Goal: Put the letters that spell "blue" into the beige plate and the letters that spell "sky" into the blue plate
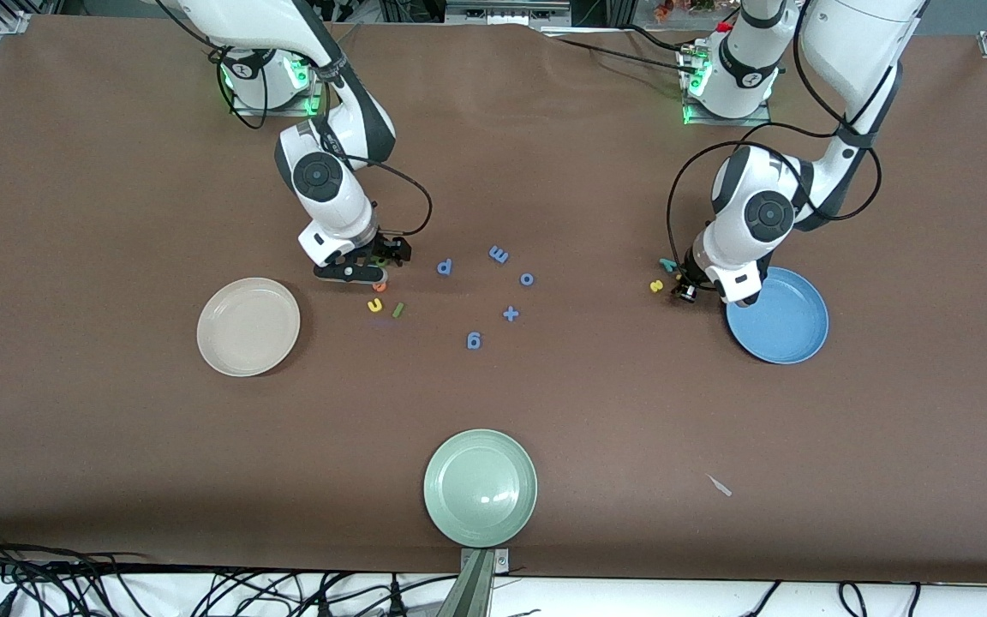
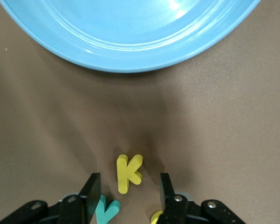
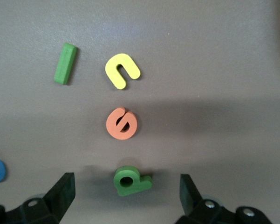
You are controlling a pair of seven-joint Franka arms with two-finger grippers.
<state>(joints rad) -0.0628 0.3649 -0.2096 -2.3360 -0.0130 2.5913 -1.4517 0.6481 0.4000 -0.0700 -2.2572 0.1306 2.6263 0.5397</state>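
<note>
My right gripper closes next, which would catch the b, since in the right wrist view the green b [image 3: 133, 184] sits between low fingers.
My right gripper [image 3: 126, 183] is low over the table and open, its fingers [image 3: 63, 191] wide on either side of the green b [image 3: 130, 180] without touching it. The orange e [image 3: 122, 123], yellow u [image 3: 122, 70] and dark-green l [image 3: 65, 63] lie close by, in front of the b, with the beige plate [image 1: 248, 326] off to the left. My left gripper [image 2: 129, 184] is open beside the blue plate [image 2: 130, 37], with the yellow k [image 2: 129, 172] lying flat between its fingers [image 2: 91, 191], a gap on each side. The teal y [image 2: 105, 210] and yellow s [image 2: 157, 217] lie under the gripper.
Several all-blue letters and a plus sign [image 1: 511, 314] lie scattered mid-table between the arms. A pale green plate [image 1: 480, 488] sits near the table's front edge. A small pale scrap [image 1: 720, 486] lies nearer the front camera than the blue plate [image 1: 780, 317].
</note>
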